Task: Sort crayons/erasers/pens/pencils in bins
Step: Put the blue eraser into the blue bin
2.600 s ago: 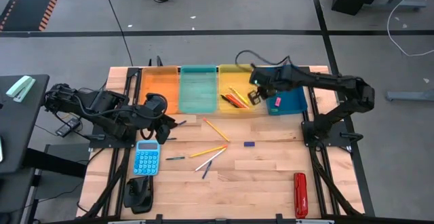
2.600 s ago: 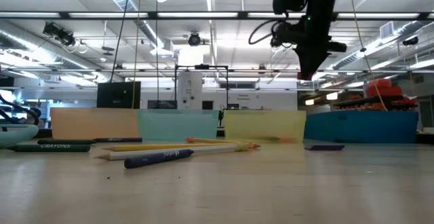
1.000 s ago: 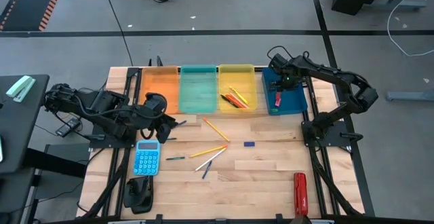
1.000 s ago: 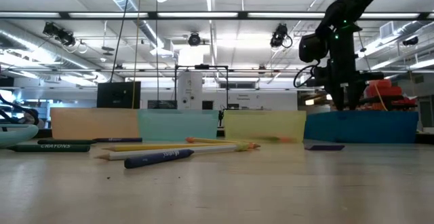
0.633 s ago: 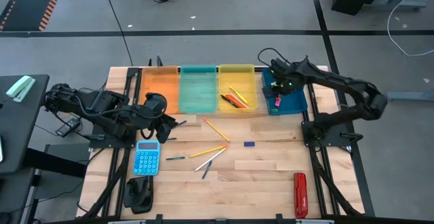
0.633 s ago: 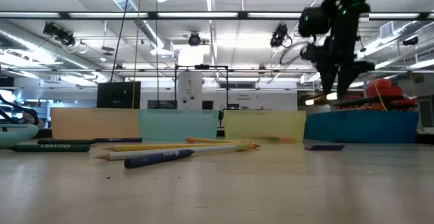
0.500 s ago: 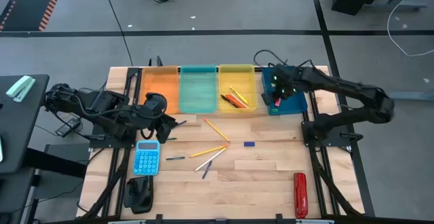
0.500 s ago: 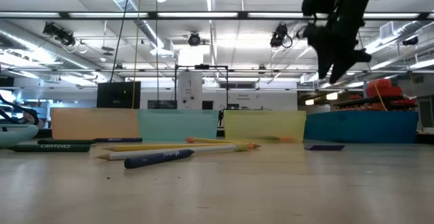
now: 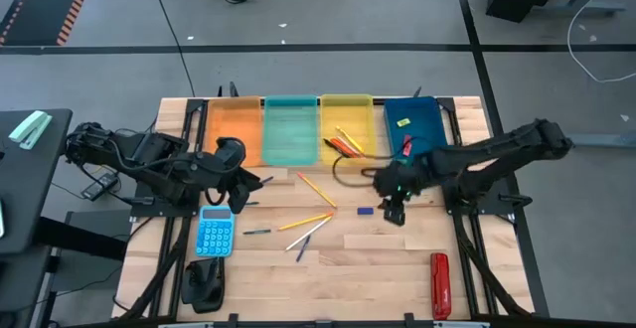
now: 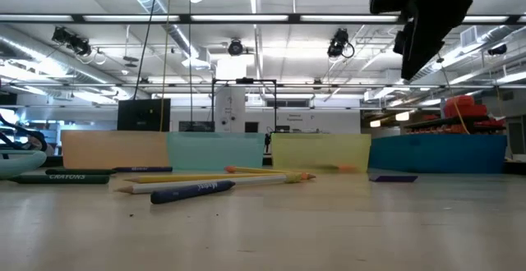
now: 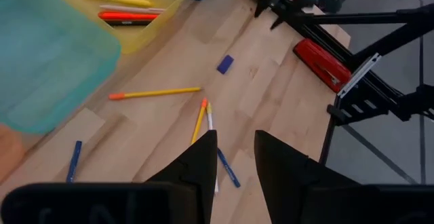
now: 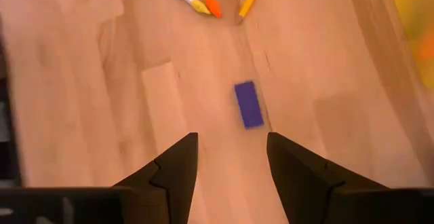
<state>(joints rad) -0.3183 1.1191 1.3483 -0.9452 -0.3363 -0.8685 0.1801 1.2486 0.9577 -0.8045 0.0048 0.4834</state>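
Observation:
The blue eraser needs to go into the dark blue bin, so the right gripper will grip the eraser by its long sides next.
Four bins stand in a row at the far side: orange, teal, yellow and dark blue. The yellow bin holds pens and markers. A pink eraser and a yellow-green one lie in the dark blue bin. Pencils and pens lie loose mid-table. A blue eraser lies flat on the wood. My right gripper hovers open above the table just right of it. My left gripper waits open by the orange bin.
A light-blue calculator lies near the left edge, with a black object nearer the front. A red oblong tool lies at the near right. Bare wood stretches between the loose pencils and the front edge.
My right gripper has swung from above the dark blue bin toward the table's near edge, ending above the wood beside the blue eraser. The pink eraser stays in the dark blue bin.

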